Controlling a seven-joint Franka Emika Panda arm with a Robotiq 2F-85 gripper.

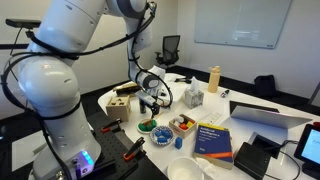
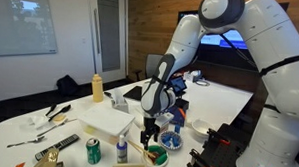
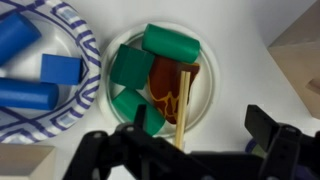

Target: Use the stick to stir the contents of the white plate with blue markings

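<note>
I need to lower my open gripper and grab the thin wooden stick [image 3: 182, 105] near its end over the brown lump, because my fingers are still too high above the small white bowl to reach it.
In the wrist view a white plate with blue markings [image 3: 75, 95] lies at the left and holds blue blocks. Beside it, a small white bowl [image 3: 205, 95] holds green pieces and a brown lump. Two thin wooden sticks lie in that bowl, running from the lump over the near rim and under my gripper. My gripper [image 3: 180, 140] hangs above the bowl's near edge, open, jaws wide apart and touching nothing. In an exterior view the gripper [image 1: 151, 104] hovers over the green-filled bowl [image 1: 147, 126], with the blue plate [image 1: 160, 137] just beside it.
A wooden tray with orange and red pieces [image 1: 183, 124], a blue book [image 1: 212, 140], a yellow bottle [image 1: 213, 78], a wooden box [image 1: 117, 104] and a laptop [image 1: 265, 115] stand around. A can [image 2: 93, 150] and a small bottle [image 2: 121, 149] stand near the table's edge.
</note>
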